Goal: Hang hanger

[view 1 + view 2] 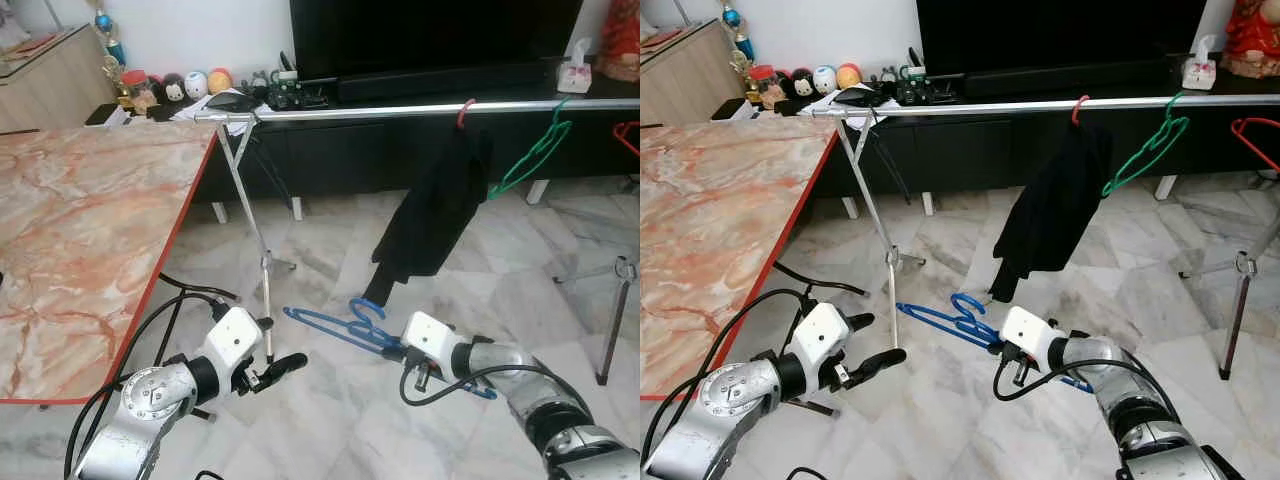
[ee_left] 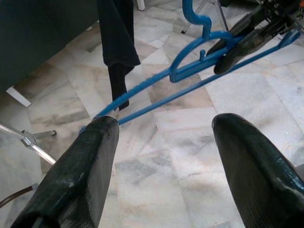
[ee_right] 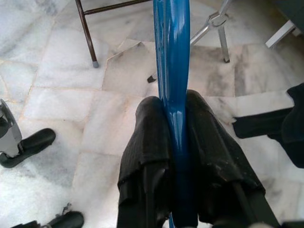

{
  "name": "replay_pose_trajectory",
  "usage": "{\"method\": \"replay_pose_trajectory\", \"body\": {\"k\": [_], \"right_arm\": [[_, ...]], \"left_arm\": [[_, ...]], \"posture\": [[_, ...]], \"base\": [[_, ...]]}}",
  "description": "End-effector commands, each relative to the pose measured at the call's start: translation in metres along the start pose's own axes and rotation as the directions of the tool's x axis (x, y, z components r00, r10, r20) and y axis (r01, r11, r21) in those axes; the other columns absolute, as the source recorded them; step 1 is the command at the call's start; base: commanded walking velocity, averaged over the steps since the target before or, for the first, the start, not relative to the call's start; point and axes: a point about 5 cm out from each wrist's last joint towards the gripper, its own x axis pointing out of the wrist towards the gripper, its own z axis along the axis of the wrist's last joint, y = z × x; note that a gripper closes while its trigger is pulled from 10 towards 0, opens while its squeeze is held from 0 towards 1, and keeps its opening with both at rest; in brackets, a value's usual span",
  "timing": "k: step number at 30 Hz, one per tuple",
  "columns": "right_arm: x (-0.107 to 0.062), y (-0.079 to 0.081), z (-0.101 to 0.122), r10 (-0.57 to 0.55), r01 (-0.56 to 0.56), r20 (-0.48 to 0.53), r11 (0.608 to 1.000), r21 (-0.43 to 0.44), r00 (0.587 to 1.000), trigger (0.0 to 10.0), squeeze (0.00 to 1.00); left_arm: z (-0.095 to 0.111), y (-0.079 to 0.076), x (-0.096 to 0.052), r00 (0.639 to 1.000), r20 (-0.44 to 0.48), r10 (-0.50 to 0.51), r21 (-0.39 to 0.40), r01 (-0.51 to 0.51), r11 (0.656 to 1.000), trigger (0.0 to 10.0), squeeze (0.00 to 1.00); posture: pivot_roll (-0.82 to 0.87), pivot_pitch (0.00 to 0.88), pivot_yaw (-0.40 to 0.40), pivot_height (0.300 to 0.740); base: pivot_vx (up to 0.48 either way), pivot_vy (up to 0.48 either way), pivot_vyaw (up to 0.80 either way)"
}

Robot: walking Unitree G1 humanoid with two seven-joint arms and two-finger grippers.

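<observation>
I should next grab the blue hanger by its free side (image 1: 298,315), close to the hook, with my left gripper. The fingers of my right gripper already fill one side of the hanger.
A blue plastic hanger (image 1: 325,322) hangs low over the marble floor, its hook toward the black garment. My right gripper (image 3: 173,124) is shut on the hanger's bar (image 3: 171,57), seen in the eye view just right of the hanger's hook. My left gripper (image 1: 280,348) is open a short way to the left of the hanger, and its fingers (image 2: 90,161) have nothing between them. Above and behind runs the silver clothes rail (image 1: 400,110).
On the rail hang a black garment (image 1: 435,210) on a red hook, a green hanger (image 1: 535,155) and a red hanger (image 1: 1255,135). The rack's legs (image 1: 255,230) stand just behind my left gripper. A marble-topped table (image 1: 90,230) is at the left, a dark TV cabinet (image 1: 430,75) behind.
</observation>
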Motion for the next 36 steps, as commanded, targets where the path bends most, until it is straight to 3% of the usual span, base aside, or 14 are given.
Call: {"method": "replay_pose_trajectory", "body": {"k": [1,2,3,9,20,26,36], "right_arm": [[0.001,-0.003,0.008,0.003,-0.003,0.026,1.000,-0.019,1.000,10.0,0.00],[-0.005,-0.005,0.015,0.092,-0.089,0.031,0.991,-0.097,0.995,10.0,0.00],[-0.008,-0.006,0.018,0.133,-0.129,0.029,0.983,-0.129,0.991,10.0,0.00],[-0.016,0.000,0.038,0.295,-0.274,0.048,0.927,-0.256,0.954,10.0,0.00],[-0.027,0.005,0.052,0.342,-0.311,0.042,0.894,-0.322,0.939,10.0,0.00],[-0.032,0.011,0.063,0.384,-0.344,0.045,0.869,-0.356,0.922,10.0,0.00],[-0.035,0.016,0.071,0.400,-0.355,0.051,0.859,-0.368,0.915,10.0,0.00]], "left_arm": [[0.006,0.002,-0.001,1.000,0.009,-0.010,0.017,0.010,1.000,10.0,0.00],[0.012,-0.005,-0.003,0.987,-0.020,-0.157,0.055,0.158,0.986,10.0,0.00],[0.014,-0.008,-0.005,0.975,-0.035,-0.221,0.068,0.223,0.972,10.0,0.00],[0.023,-0.017,0.000,0.930,-0.048,-0.365,0.127,0.368,0.921,10.0,0.00],[0.030,-0.024,0.006,0.895,-0.059,-0.441,0.145,0.445,0.884,10.0,0.00],[0.029,-0.022,0.010,0.902,-0.069,-0.427,0.136,0.432,0.891,10.0,0.00],[0.029,-0.022,0.015,0.908,-0.069,-0.413,0.120,0.418,0.900,10.0,0.00]], "posture": [[-0.12,0.000,0.094,0.740],[-0.12,0.000,0.097,0.740],[-0.12,0.000,0.097,0.740],[-0.12,0.000,0.103,0.740],[-0.13,0.000,0.112,0.740],[-0.13,0.000,0.112,0.740],[-0.13,0.000,0.111,0.740]], "base": [[0.000,0.000,0.00],[0.000,0.000,0.00],[0.000,0.000,0.00],[0.000,0.000,0.00],[0.000,0.000,0.00],[0.000,0.000,0.00],[0.000,0.000,0.00]]}}
